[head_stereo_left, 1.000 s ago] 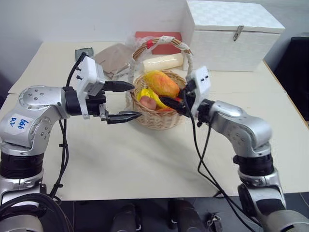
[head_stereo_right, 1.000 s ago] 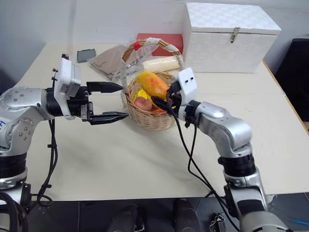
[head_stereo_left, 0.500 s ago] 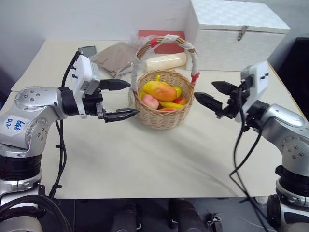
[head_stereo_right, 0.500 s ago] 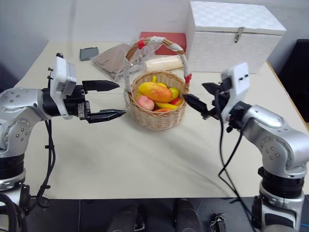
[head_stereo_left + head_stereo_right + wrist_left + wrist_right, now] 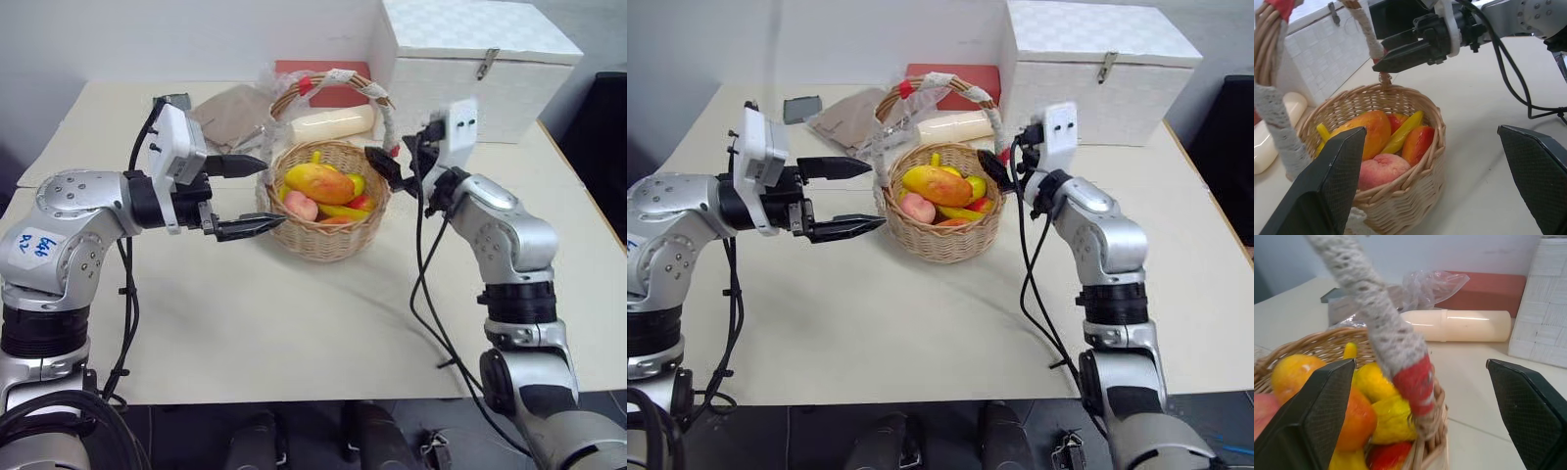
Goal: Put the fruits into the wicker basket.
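Note:
I need to close my right gripper now, because its fingers are on both sides of the handle's red band (image 5: 1415,384), above the basket rim (image 5: 1437,431). My right gripper would hold the handle.
The wicker basket (image 5: 324,238) stands mid-table with its white-wrapped handle (image 5: 1382,326) arching over it. Inside lie a yellow-orange mango (image 5: 319,182), a pink peach (image 5: 300,206) and a redder mango (image 5: 1417,142), beside a yellow banana (image 5: 1403,132). My left gripper (image 5: 271,193) hovers open just left of the basket, nothing between its fingers. My right gripper (image 5: 378,167) is open at the basket's right rim. In the right wrist view the handle's red-banded foot (image 5: 1418,384) rises between its fingers; whether they touch it I cannot tell.
A cream roll (image 5: 331,122), a red box (image 5: 315,71) and crumpled plastic and paper (image 5: 231,115) lie behind the basket. A white lidded box (image 5: 470,67) stands at the back right. A small dark device (image 5: 803,108) lies at the back left.
The right gripper let go of the mango in the basket, drew out to the right opening wide, then swung back toward the handle's right foot. The left gripper stayed put.

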`<state>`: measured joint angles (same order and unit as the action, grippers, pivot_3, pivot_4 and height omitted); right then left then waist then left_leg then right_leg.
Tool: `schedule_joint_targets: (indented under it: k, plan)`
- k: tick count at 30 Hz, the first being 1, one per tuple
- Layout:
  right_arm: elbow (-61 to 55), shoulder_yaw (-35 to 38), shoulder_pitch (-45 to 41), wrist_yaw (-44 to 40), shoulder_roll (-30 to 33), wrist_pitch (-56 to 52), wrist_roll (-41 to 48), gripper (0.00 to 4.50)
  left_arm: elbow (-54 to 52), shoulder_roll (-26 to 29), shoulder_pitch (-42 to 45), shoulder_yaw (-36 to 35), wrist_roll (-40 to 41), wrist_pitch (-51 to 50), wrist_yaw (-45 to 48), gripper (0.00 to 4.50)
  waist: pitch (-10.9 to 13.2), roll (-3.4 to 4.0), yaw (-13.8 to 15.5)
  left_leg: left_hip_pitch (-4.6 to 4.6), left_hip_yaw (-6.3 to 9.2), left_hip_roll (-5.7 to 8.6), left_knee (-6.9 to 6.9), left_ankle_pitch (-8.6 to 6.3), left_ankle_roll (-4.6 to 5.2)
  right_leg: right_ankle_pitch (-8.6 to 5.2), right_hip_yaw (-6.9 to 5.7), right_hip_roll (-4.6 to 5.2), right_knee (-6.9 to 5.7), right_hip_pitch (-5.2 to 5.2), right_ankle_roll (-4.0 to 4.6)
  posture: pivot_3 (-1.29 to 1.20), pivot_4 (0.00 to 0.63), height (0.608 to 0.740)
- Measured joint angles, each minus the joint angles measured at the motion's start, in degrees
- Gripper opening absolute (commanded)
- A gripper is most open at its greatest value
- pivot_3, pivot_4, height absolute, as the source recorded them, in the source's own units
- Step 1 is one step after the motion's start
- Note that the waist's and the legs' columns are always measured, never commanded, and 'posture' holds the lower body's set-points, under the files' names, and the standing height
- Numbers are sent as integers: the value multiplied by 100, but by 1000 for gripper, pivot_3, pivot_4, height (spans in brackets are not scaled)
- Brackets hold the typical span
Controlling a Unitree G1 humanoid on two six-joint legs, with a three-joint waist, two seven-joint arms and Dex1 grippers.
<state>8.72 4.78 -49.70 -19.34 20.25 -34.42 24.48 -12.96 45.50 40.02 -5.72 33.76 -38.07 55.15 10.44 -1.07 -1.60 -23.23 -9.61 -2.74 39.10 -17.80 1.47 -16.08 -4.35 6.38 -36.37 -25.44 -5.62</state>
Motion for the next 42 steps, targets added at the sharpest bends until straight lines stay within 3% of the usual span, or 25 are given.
schedule_joint_targets:
  k: [5,12,13,17,21,28,34,39,42]
  plan:
    - [835,-4,-249,-39,-104,657,-394,2832,-115,-1,-63,-23,3,3,-73,4500,0,0,-17,0,0,-2,0,0,0,0,1,-1,-2,0,0,0,150,740]
    - [439,-14,58,-368,-143,763,-477,480,-223,0,-172,-96,11,-1,-173,4500,0,1,-15,1,1,-3,0,0,0,0,1,-1,-5,-1,0,0,150,740]
    - [337,-4,143,-362,-126,741,-496,348,-222,0,-210,-97,11,-1,-186,4500,1,1,-10,1,2,-2,0,0,0,0,1,0,-4,0,0,0,150,740]
    - [-254,34,448,-357,3,532,-478,345,-208,-30,-203,-84,12,1,-189,4500,1,1,-1,0,3,-2,0,0,-1,0,0,0,-4,-1,0,0,150,740]
    - [-1368,398,999,-417,592,121,-248,345,-176,-245,-108,40,25,2,-162,4500,1,1,46,-7,9,3,0,0,1,0,-5,5,3,0,-1,0,150,740]
    - [-3092,1997,2423,-494,1772,-1007,442,345,50,-568,63,365,56,5,124,4500,1,1,123,1,2,4,3,1,2,0,0,-1,22,0,-1,0,150,740]
    - [-3003,3444,3057,-237,2009,-1206,575,345,447,-747,429,470,45,140,373,4500,1,2,143,5,-5,9,3,4,4,1,5,-4,23,2,0,0,150,740]
    - [-2337,3674,3335,-31,1866,-606,300,345,697,-881,546,589,21,202,518,4500,1,2,139,8,-9,14,3,4,3,1,8,-8,23,2,0,0,150,740]
    - [-1901,3550,3474,32,1611,-109,55,1315,731,-915,623,610,1,218,567,4500,1,2,135,8,-11,14,4,4,3,1,11,-8,23,2,-1,0,150,740]
